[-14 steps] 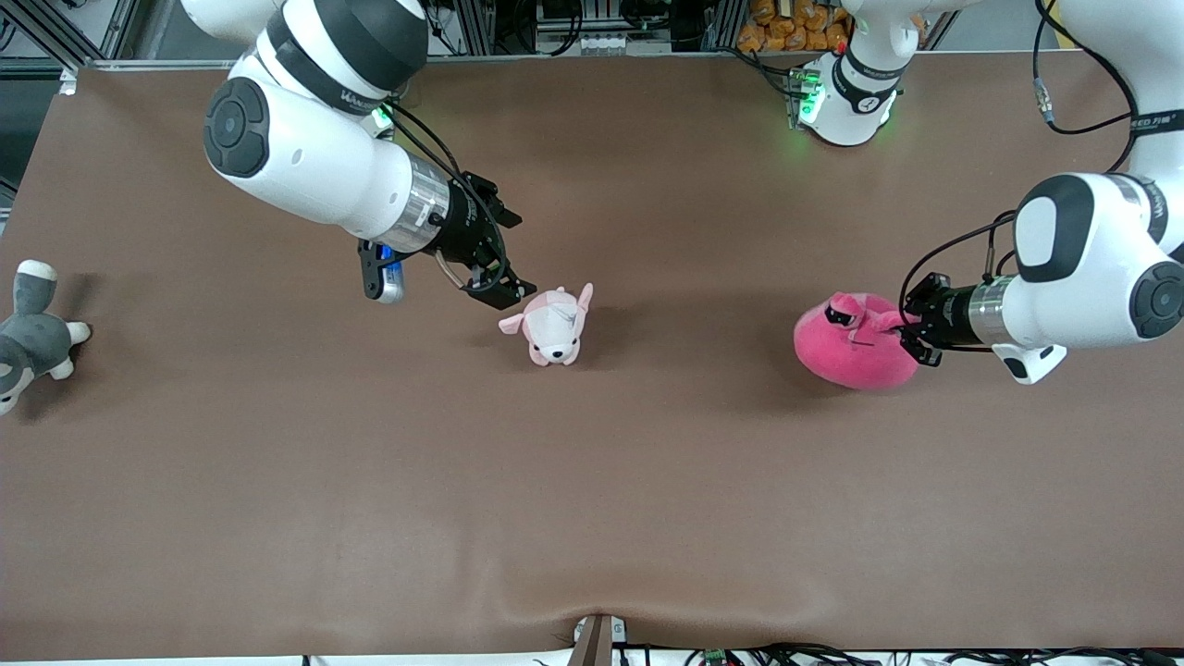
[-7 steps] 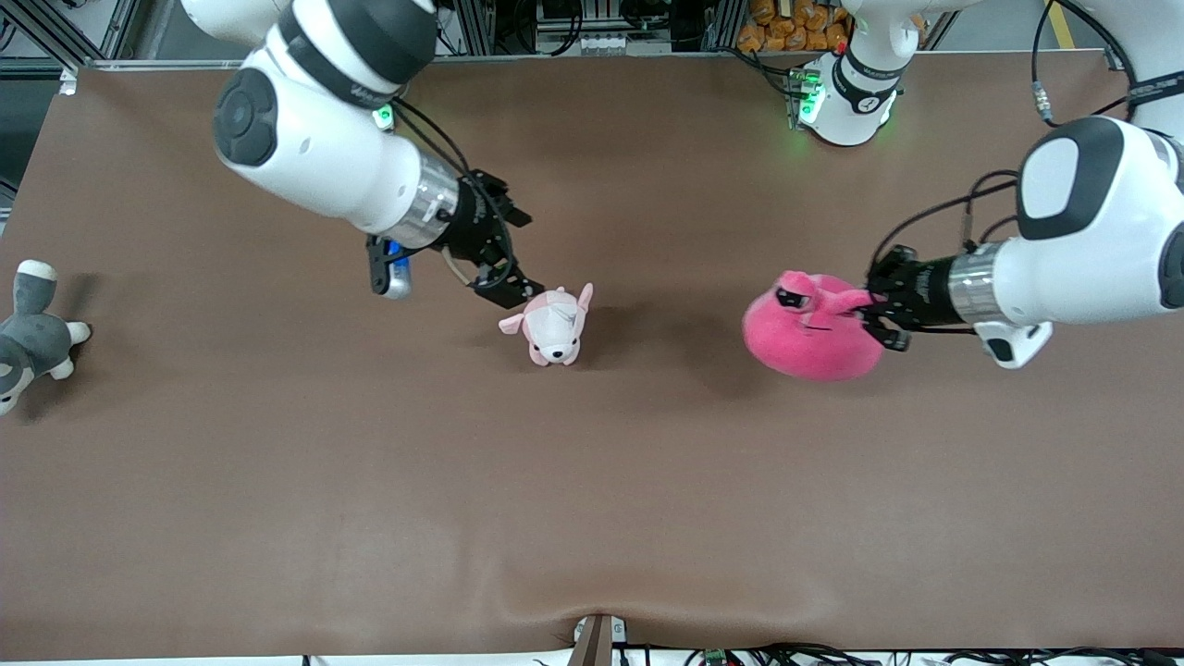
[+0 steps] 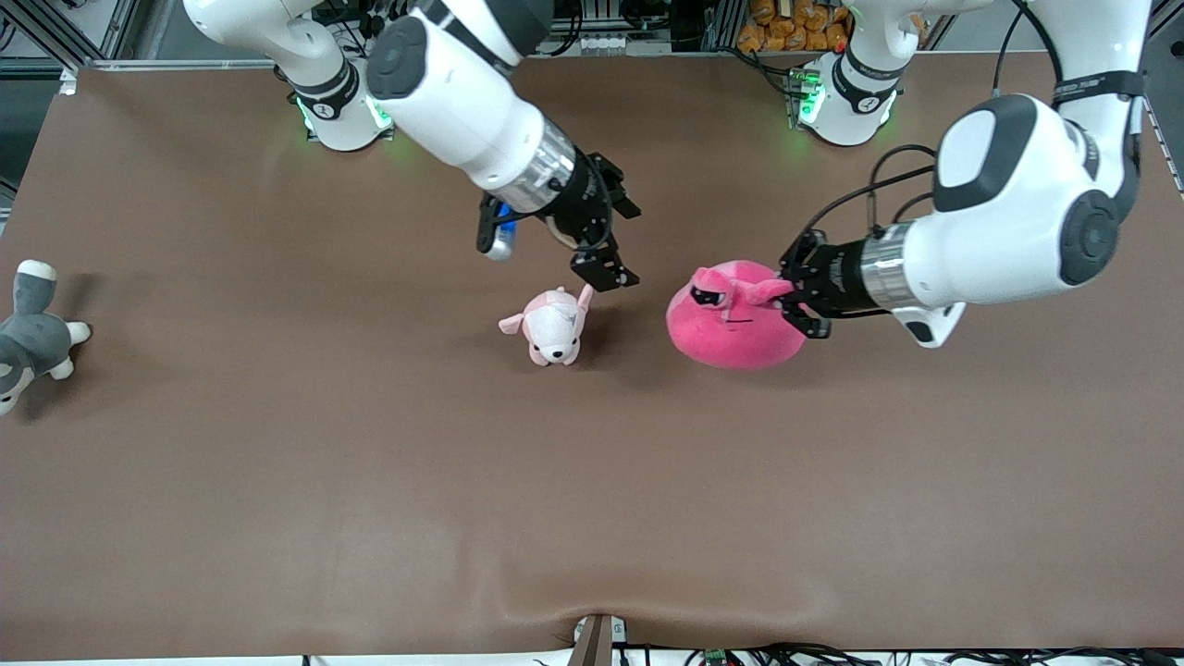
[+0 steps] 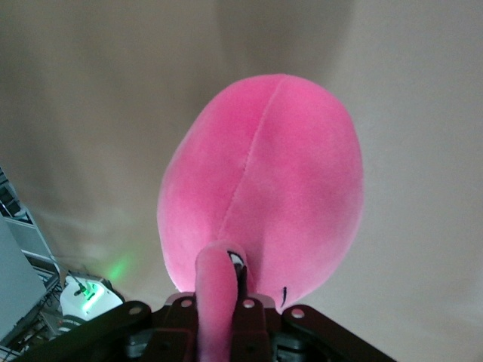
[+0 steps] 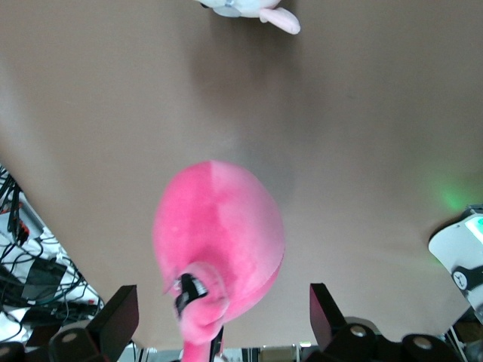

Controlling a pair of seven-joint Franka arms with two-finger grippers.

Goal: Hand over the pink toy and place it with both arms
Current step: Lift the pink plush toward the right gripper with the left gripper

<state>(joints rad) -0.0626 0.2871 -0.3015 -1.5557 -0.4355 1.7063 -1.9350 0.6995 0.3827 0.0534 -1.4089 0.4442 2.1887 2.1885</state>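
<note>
I should grab the pink toy (image 3: 735,319) next with my right gripper, holding it by its free floppy ear (image 3: 711,278) to take over the toy in the handover.
The pink toy (image 3: 735,319) is a round hot-pink plush hanging just above the middle of the table, with its shadow under it. My left gripper (image 3: 788,296) is shut on its long neck. In the left wrist view a narrow pink part of the toy runs down between the fingers of the left gripper (image 4: 230,305), with the pink toy (image 4: 260,188) filling the middle. My right gripper (image 3: 625,242) is open over the table beside the toy, apart from it. The right wrist view shows the pink toy (image 5: 219,226) straight ahead of the right gripper (image 5: 223,320), framed by its spread fingers (image 5: 113,317).
A small pale pink-and-white puppy plush (image 3: 553,326) lies on the brown table (image 3: 370,462) just under the right gripper, and its edge shows in the right wrist view (image 5: 249,9). A grey-and-white plush (image 3: 28,338) lies at the right arm's end of the table.
The left arm has carried the pink toy toward the middle of the table. The right arm has swung from beside the puppy plush toward the toy, still open.
</note>
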